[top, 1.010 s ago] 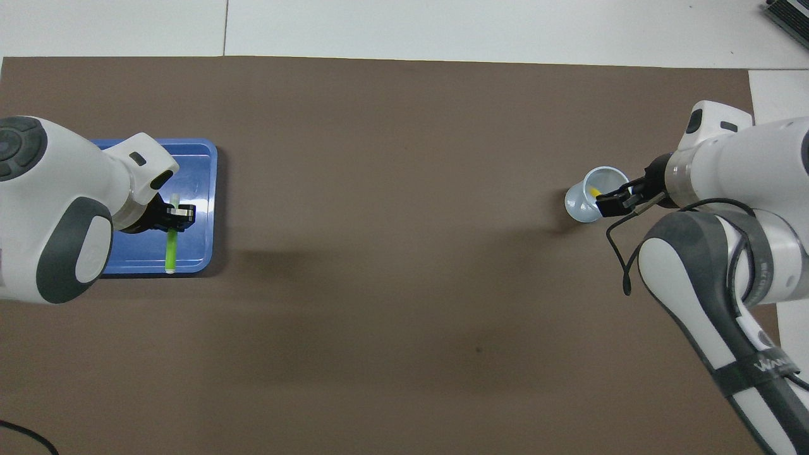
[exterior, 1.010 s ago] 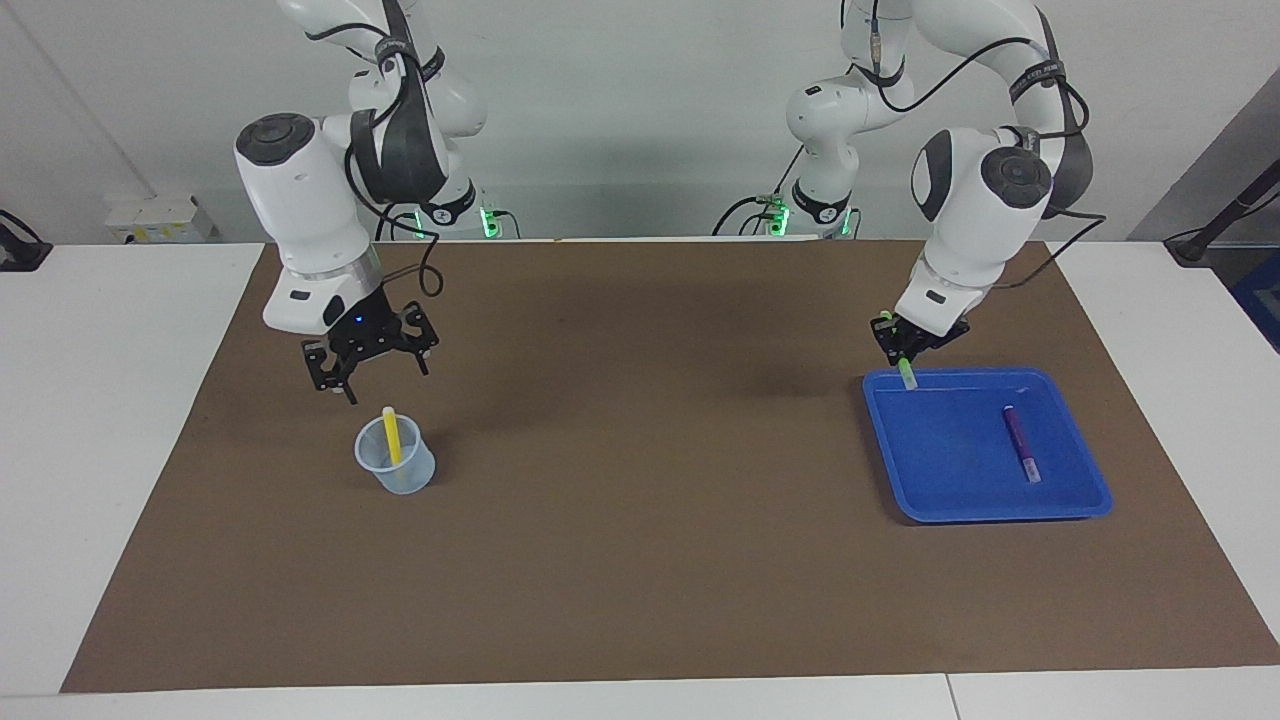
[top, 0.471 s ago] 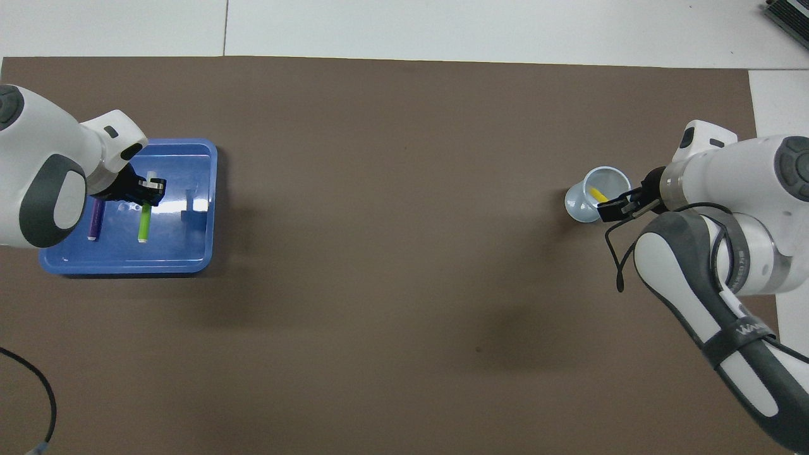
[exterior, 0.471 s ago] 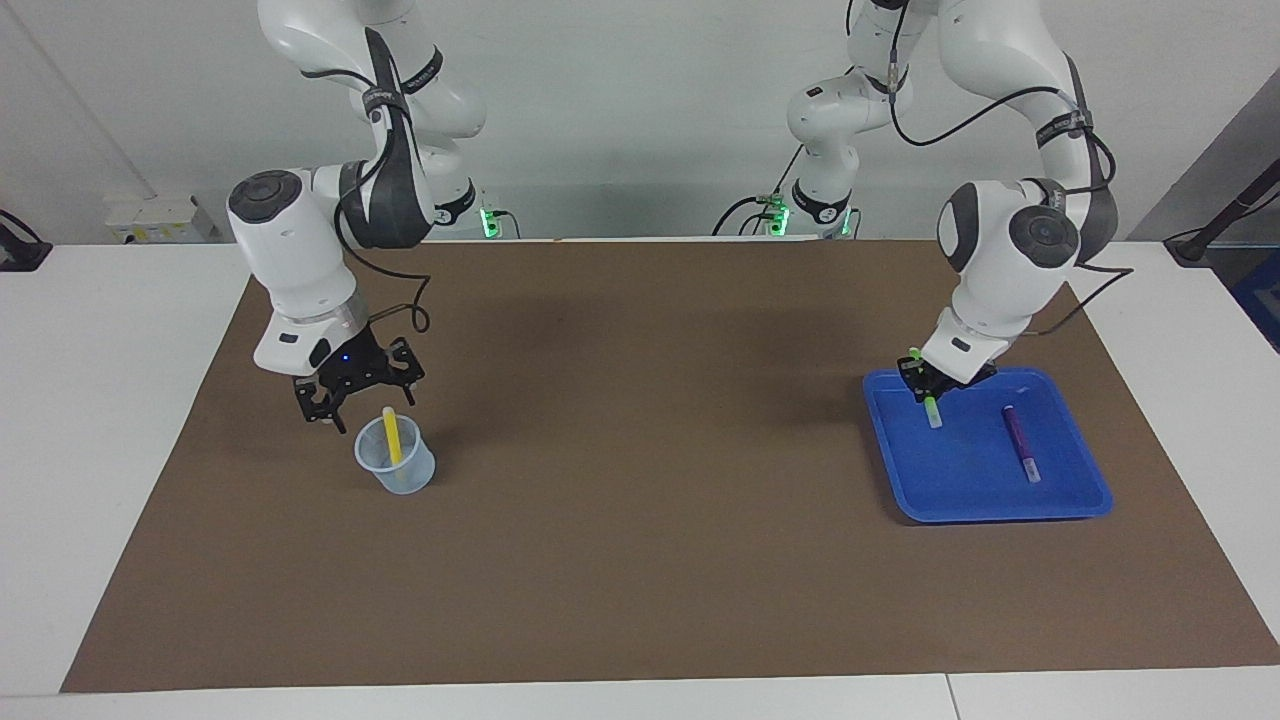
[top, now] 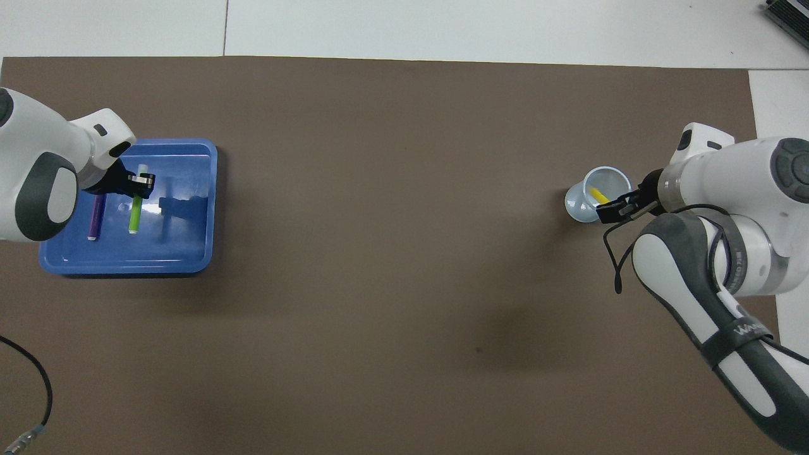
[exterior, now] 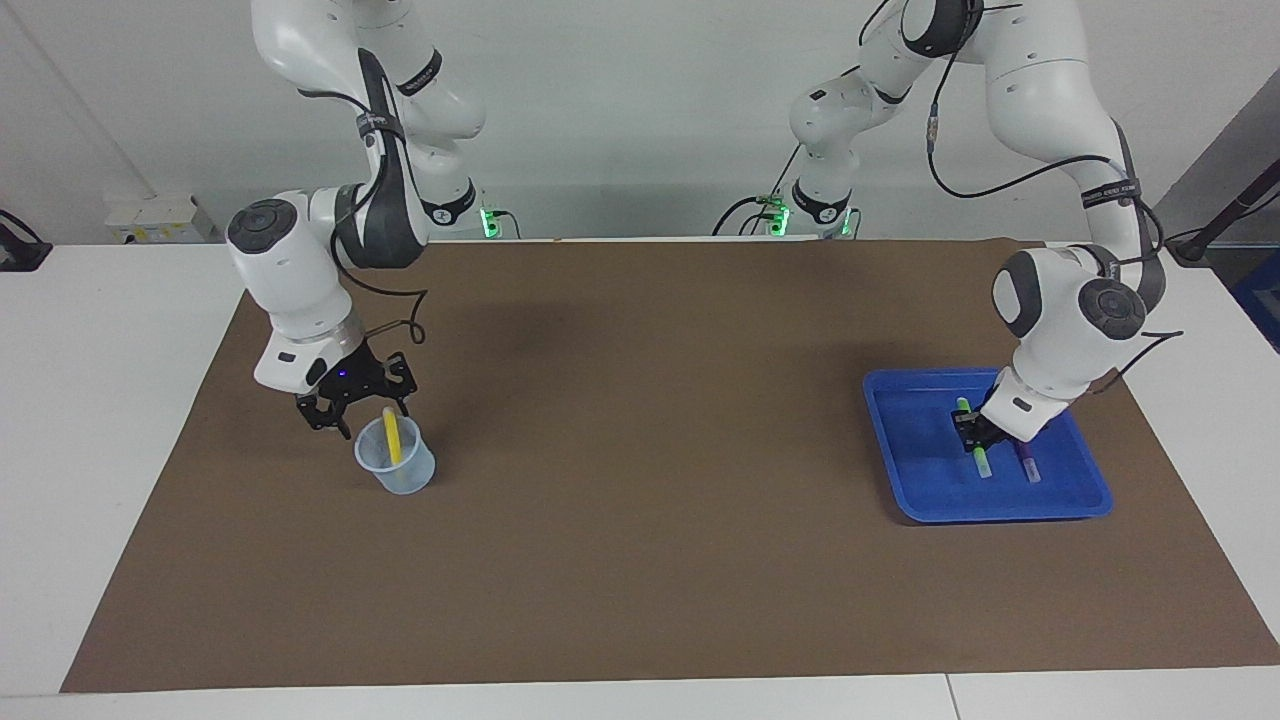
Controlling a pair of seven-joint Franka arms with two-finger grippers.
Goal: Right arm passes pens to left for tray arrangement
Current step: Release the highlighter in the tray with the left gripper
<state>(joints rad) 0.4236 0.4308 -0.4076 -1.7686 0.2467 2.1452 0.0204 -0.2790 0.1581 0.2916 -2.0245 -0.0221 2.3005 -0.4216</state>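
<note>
My right gripper grabs the yellow pen by its exposed upper end (top: 604, 200) next, since the cup's side closes around the pen's lower part.
The blue tray (exterior: 900, 410) (top: 189, 253) sits toward the left arm's end of the table. A purple pen (exterior: 1029, 466) (top: 96, 218) lies in it. My left gripper (exterior: 972, 438) (top: 140, 183) is low over the tray, shut on a green pen (exterior: 983, 462) (top: 135, 218) that hangs tilted beside the purple one. Toward the right arm's end, a yellow pen (exterior: 392, 435) (top: 596, 193) stands in a translucent cup (exterior: 405, 472) (top: 578, 205). My right gripper (exterior: 365, 415) (top: 610, 212) is open at the cup's rim, close to the yellow pen's top.
A brown mat (exterior: 640, 450) covers most of the white table. The left arm's own cable (top: 28, 379) hangs over the mat at its near corner. A small white box (exterior: 150, 218) sits off the mat near the right arm's base.
My left gripper carried the green pen from over the tray's near rim down into the tray, beside the purple pen. My right gripper came down to the cup's rim.
</note>
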